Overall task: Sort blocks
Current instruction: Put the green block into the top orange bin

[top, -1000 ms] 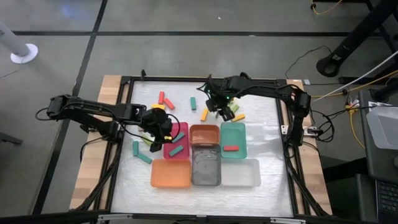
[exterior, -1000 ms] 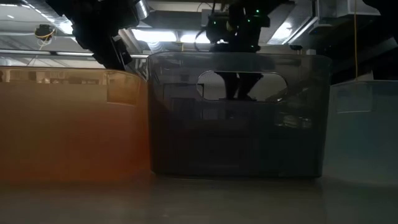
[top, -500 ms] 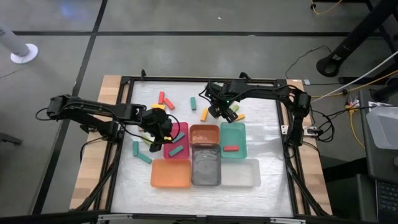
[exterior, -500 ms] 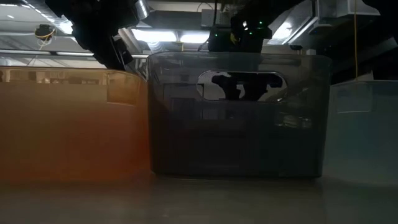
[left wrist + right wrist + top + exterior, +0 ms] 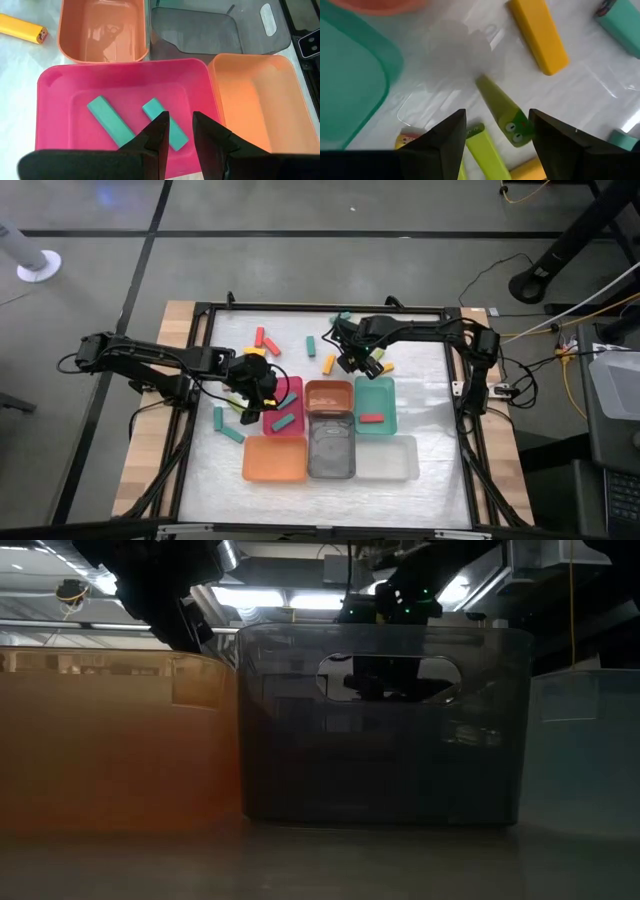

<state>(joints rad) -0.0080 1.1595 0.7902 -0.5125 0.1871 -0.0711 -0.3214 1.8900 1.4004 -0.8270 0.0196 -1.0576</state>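
Observation:
The green blocks need to be sorted into the brown tray, so the robot's right gripper will next grab the lime green block by its eyed end.
My right gripper stands open, pointing down over a lime green block that is tipped up, its end with eyes toward the gripper. Its fingers stand on either side of the block; I cannot tell whether they touch it. A second lime block and a yellow block lie close by. My left gripper is partly open, holds nothing and hangs over the near edge of the pink tray. Two teal blocks lie flat in that tray.
Beside the pink tray stand a brown-orange tray and a teal tray holding a red block. Nearer are an orange tray, a grey tray and a clear tray. Loose blocks lie scattered across the table.
My right gripper has come down toward the lime green blocks and has rolled about its own axis, staying open. My left arm has kept still.

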